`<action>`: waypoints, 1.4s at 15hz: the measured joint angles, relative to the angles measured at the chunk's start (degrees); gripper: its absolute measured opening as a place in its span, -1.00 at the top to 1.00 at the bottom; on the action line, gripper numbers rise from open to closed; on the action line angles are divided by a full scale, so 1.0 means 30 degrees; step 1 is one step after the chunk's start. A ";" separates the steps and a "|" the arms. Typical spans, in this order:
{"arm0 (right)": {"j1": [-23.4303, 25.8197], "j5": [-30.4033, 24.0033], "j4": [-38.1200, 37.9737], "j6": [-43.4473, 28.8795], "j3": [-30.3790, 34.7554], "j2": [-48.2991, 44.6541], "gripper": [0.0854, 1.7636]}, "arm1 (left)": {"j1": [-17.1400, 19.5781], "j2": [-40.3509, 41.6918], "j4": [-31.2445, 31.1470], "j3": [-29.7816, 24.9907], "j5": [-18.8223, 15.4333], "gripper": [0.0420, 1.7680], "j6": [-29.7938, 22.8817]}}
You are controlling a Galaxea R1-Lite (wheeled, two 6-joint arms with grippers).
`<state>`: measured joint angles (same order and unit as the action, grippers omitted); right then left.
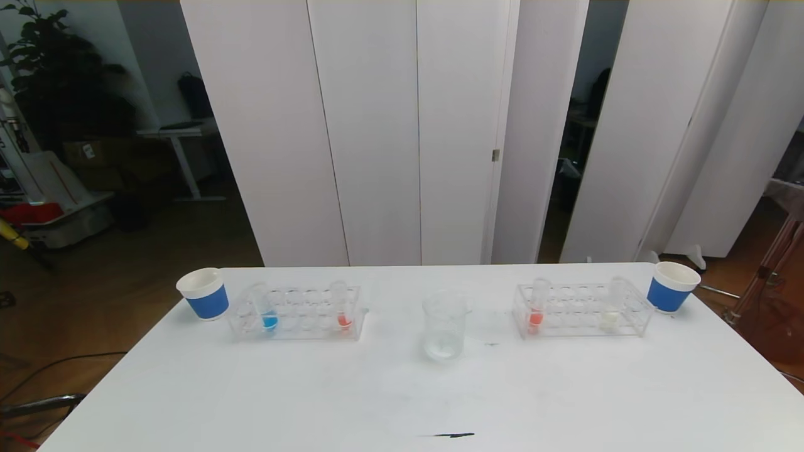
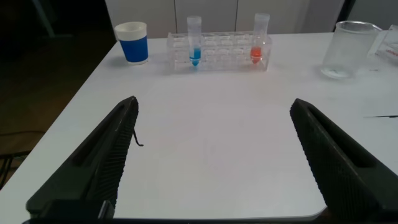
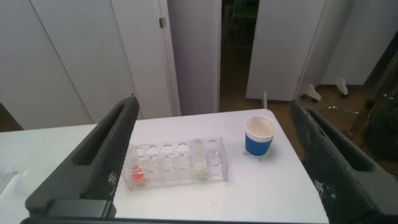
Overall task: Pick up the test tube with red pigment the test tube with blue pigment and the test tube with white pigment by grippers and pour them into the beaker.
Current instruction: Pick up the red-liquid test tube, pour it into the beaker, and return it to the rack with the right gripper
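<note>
My right gripper should next grab the red test tube by its upper part below the test tube's rim (image 1: pixel 540 290) (image 3: pixel 132 156) to pour it. The rack closes around the test tube's lower half.
The clear beaker (image 1: pixel 445 326) stands mid-table between two clear racks. In the left rack (image 1: pixel 295 314) stand the test tube with blue pigment (image 1: pixel 269 320) and a test tube with red pigment (image 1: pixel 343 320). The right rack (image 1: pixel 581 309) holds another red tube (image 1: pixel 535 317) and the test tube with white pigment (image 1: pixel 608 319). Neither arm shows in the head view. My left gripper (image 2: pixel 214 102) hangs open over the table's near edge, well short of the blue tube (image 2: pixel 194 53). My right gripper (image 3: pixel 213 102) is open and empty, held back from the white tube (image 3: pixel 199 163).
A blue-and-white paper cup (image 1: pixel 204 293) stands beside the left rack, and another cup (image 1: pixel 671 287) stands beside the right rack near the table's far right corner. A short black mark (image 1: pixel 453 434) lies near the table's front edge. White panels stand behind the table.
</note>
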<state>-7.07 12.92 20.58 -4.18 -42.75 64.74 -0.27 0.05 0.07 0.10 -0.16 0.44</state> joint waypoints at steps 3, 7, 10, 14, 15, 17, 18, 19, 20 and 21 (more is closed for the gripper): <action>-0.2040 0.1776 0.2032 -0.0203 0.0581 0.2158 -0.96 | 0.0000 0.0008 0.0000 0.0000 -0.0008 -0.97 0.0000; -0.3625 0.3186 0.5214 -0.0488 0.1894 0.5014 -0.96 | 0.0000 0.0008 0.0000 0.0000 -0.0008 -0.97 0.0000; -0.4064 0.3291 0.7461 -0.0479 0.2775 0.7314 -0.96 | 0.0000 0.0008 0.0000 0.0000 -0.0008 -0.97 -0.0008; -0.4742 0.3324 0.9586 -0.0467 0.3706 0.9895 -0.96 | 0.0000 0.0008 0.0000 0.0000 -0.0008 -0.97 0.0000; -0.4917 0.3328 1.0439 -0.0467 0.3962 1.0541 -0.96 | 0.0000 0.0008 0.0000 0.0000 -0.0008 -0.97 0.0000; -0.5185 0.3527 1.1605 -0.0467 0.4364 1.1703 -0.96 | 0.0000 0.0008 0.0000 0.0000 -0.0008 -0.97 0.0000; -0.5279 0.3677 1.2085 -0.0488 0.4515 1.2312 -0.96 | 0.0000 0.0008 0.0000 0.0000 0.0000 -0.97 0.0000; -0.5348 0.3783 1.2499 -0.0553 0.4616 1.2881 -0.96 | 0.0000 0.0008 0.0000 0.0000 0.0000 -0.97 0.0000; -0.5388 0.3820 1.2902 -0.0618 0.4669 1.3471 -0.96 | 0.0000 0.0008 0.0000 0.0000 -0.0008 -0.97 0.0000; -0.5404 0.3848 1.3105 -0.0670 0.4669 1.3991 -0.96 | 0.0000 0.0008 0.0000 0.0000 0.0000 -0.97 0.0000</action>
<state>-23.28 24.47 59.89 -6.19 -28.75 106.72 -0.27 0.07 0.07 0.10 -0.16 0.44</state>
